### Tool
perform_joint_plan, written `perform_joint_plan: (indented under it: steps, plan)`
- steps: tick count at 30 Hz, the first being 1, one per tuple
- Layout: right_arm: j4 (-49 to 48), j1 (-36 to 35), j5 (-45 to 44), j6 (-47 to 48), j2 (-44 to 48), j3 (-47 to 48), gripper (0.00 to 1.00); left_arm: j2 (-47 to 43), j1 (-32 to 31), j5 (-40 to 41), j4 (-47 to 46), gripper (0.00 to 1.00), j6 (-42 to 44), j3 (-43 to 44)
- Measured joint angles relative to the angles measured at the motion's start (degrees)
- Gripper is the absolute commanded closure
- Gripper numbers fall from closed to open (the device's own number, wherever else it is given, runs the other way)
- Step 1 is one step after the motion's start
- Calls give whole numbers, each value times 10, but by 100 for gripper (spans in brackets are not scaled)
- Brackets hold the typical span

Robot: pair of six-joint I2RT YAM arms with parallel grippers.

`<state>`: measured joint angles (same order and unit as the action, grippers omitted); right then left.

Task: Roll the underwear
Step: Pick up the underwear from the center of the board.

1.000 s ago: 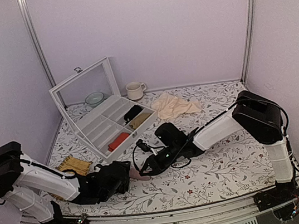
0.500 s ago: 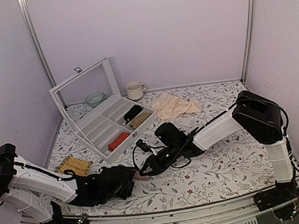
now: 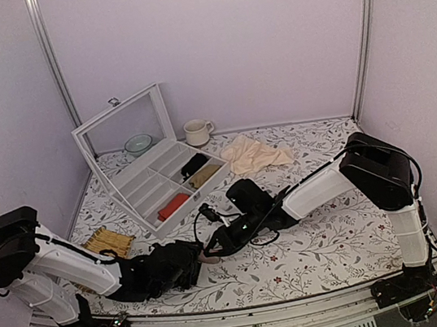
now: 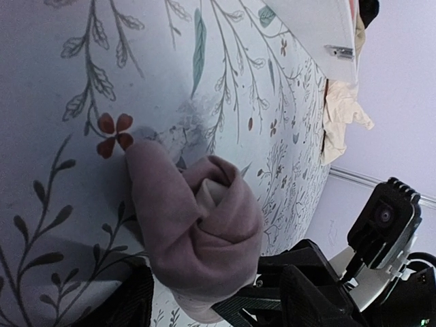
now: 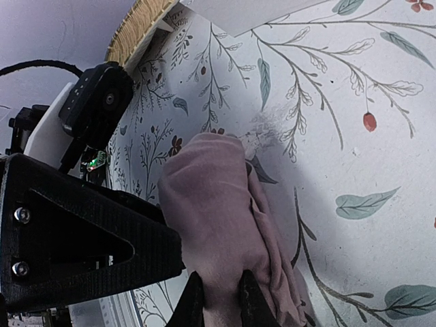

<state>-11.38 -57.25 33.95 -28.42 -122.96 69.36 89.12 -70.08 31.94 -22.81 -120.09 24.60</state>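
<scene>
My left gripper needs to grab the underwear (image 3: 211,259) across its rolled near end next. It should pinch both sides of that end together, so the underwear stays rolled for the compartment box (image 3: 158,190).
The underwear (image 4: 197,231) is a dusty-pink roll lying on the floral tablecloth, with a pale inner layer showing at its end. In the top view only a sliver of the underwear (image 3: 211,259) shows between the two grippers. My left gripper (image 4: 218,291) is open, its fingers (image 4: 133,303) wide apart on either side of the roll's near end. My right gripper (image 5: 220,300) is shut, pinching a fold of the underwear (image 5: 218,218) from the opposite side. The left gripper (image 3: 188,264) and right gripper (image 3: 215,250) nearly meet low over the cloth.
An open white compartment box (image 3: 145,192) stands behind the left gripper, with a red bundle (image 3: 174,205) in one cell. A beige cloth (image 3: 257,155), a mug (image 3: 196,131), a bowl (image 3: 138,144) and a woven mat (image 3: 108,242) lie around it.
My left gripper has slid a little to the right, closer around the roll, staying open. The right gripper has kept its hold and not moved.
</scene>
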Motion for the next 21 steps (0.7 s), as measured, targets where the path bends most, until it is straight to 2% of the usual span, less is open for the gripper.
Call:
perform_joint_plan:
  steps: [12,16,18,21]
  plan:
    - [0,0,2,9,0,0,100,30,10,10,-24,35,0,17]
    - [-2,0,4,12,0,-2,100,34,11,11,-27,38,0,18]
    - [-5,0,6,13,0,-4,100,35,12,12,-27,41,0,18]
    - [-7,0,10,14,0,-4,100,35,12,10,-22,55,0,18]
